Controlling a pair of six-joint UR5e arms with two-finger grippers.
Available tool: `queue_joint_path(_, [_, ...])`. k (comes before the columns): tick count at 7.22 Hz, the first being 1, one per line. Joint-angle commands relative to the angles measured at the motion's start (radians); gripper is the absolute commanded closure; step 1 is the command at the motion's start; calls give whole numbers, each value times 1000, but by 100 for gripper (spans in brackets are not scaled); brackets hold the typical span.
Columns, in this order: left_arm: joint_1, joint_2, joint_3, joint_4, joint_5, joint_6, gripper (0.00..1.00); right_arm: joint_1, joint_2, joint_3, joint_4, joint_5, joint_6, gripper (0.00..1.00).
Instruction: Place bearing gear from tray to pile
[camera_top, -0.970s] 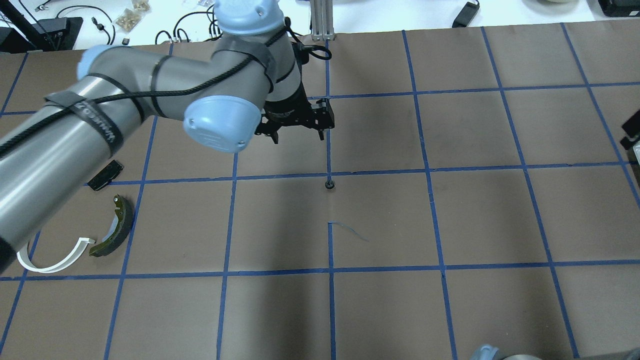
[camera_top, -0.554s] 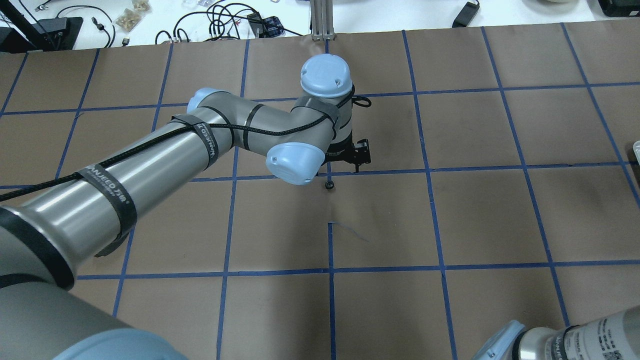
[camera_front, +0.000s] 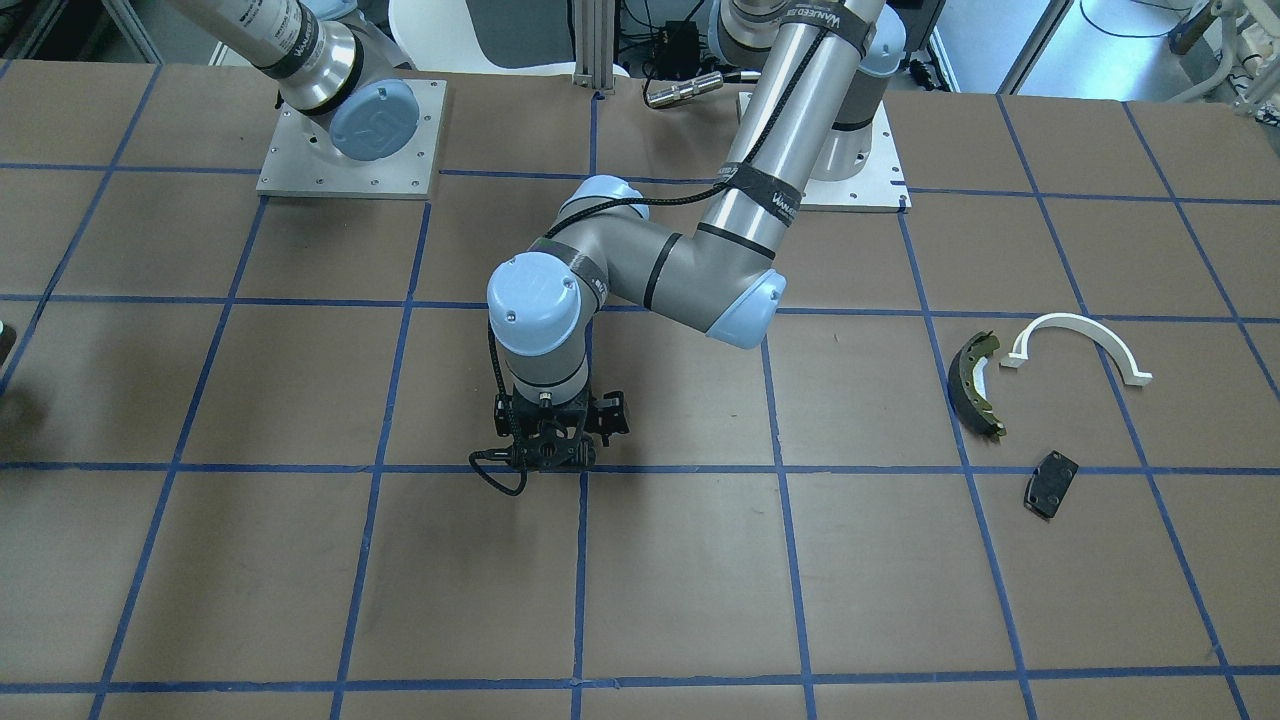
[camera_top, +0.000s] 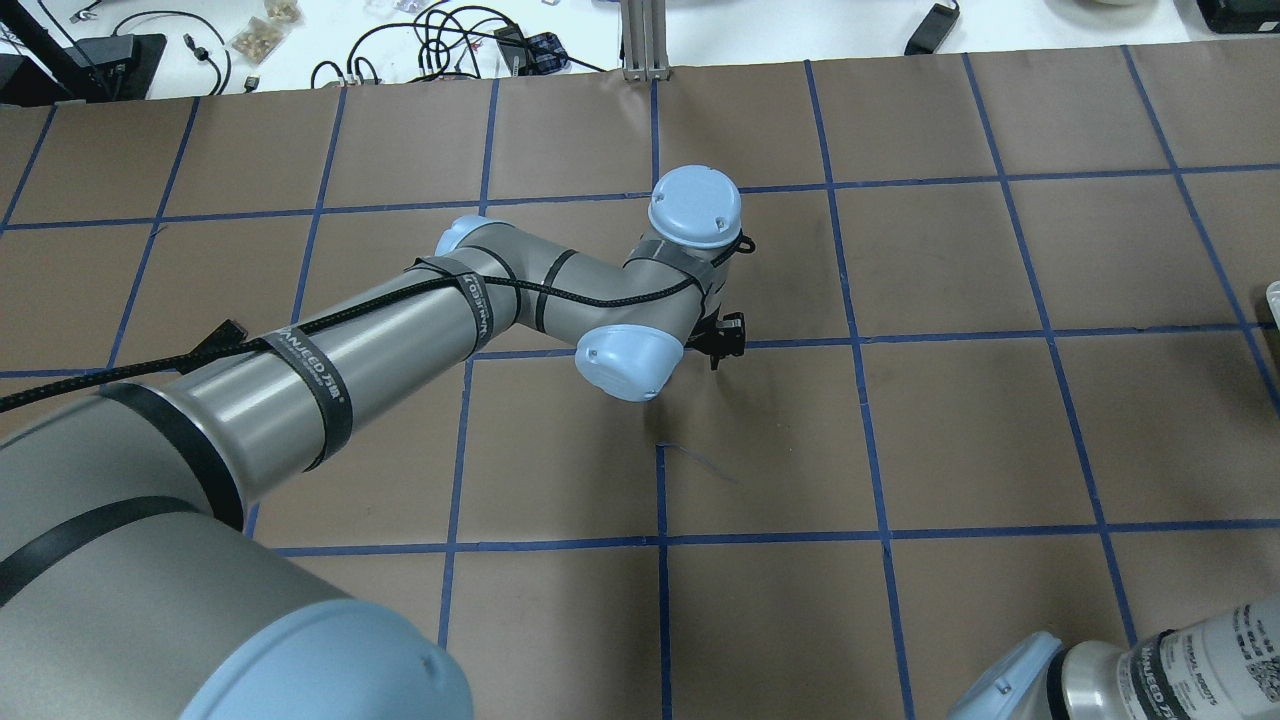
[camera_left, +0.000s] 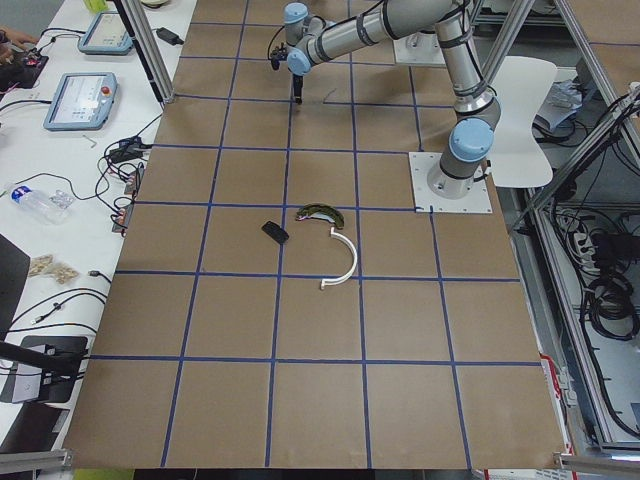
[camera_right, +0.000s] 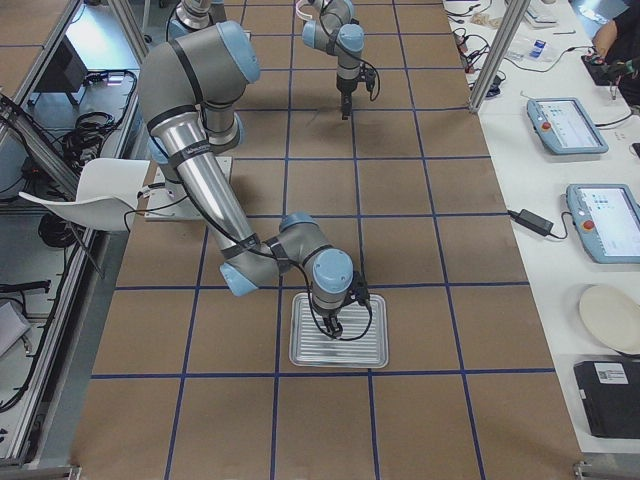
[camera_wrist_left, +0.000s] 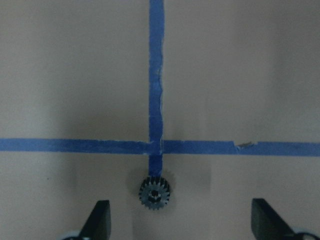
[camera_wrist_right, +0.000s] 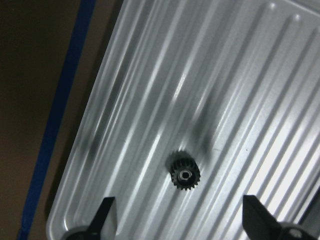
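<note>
My right gripper grabs the black gear's toothed rim (camera_wrist_right: 177, 178) next, to move the bearing gear out of the tray.
A small black bearing gear (camera_wrist_left: 155, 192) lies on the blue tape cross at the table's middle. My left gripper (camera_wrist_left: 182, 222) is open and points down just above it, with the gear nearer its left finger; this gripper also shows in the front view (camera_front: 555, 455). A second black gear (camera_wrist_right: 185, 176) lies on the ribbed metal tray (camera_wrist_right: 150, 100). My right gripper (camera_wrist_right: 180, 217) is open above it, with the gear between the fingers. The pile lies apart: an olive brake shoe (camera_front: 978, 385), a white arc (camera_front: 1080, 340) and a black pad (camera_front: 1050, 483).
The tray (camera_right: 300, 350) sits at the table's right end, under the right arm (camera_right: 330, 275). In the overhead view the left arm (camera_top: 400, 330) hides the table gear and the pile. Cables and devices lie on the white bench (camera_top: 300, 40) beyond the table.
My left arm has swung toward the near side and come down over the table gear, which it now hides in the overhead view. The right arm has come into the bottom right corner.
</note>
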Motion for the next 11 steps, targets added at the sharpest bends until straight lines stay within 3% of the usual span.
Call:
queue_joint_path(1, [6, 30, -35, 12, -8, 30, 4, -2, 24, -1, -33, 2, 14, 16])
queue_joint_path(2, [22, 38, -70, 20, -6, 59, 10, -1, 28, -1, -35, 2, 19, 18])
queue_joint_path(4, [51, 58, -97, 28, -26, 75, 10, 2, 29, -1, -42, 1, 54, 21])
queue_joint_path(6, [52, 56, -94, 46, -28, 75, 19, 5, 34, 1, -47, 1, 56, 33])
queue_joint_path(9, [53, 30, -95, 110, -48, 66, 19, 7, 49, -1, -76, -2, 54, 60])
queue_joint_path(10, [53, 35, -95, 110, -46, 75, 45, 7, 49, -2, -76, -4, 54, 79])
queue_joint_path(11, [54, 39, -95, 110, -46, 73, 70, 7, 45, -1, -75, -10, 60, 90])
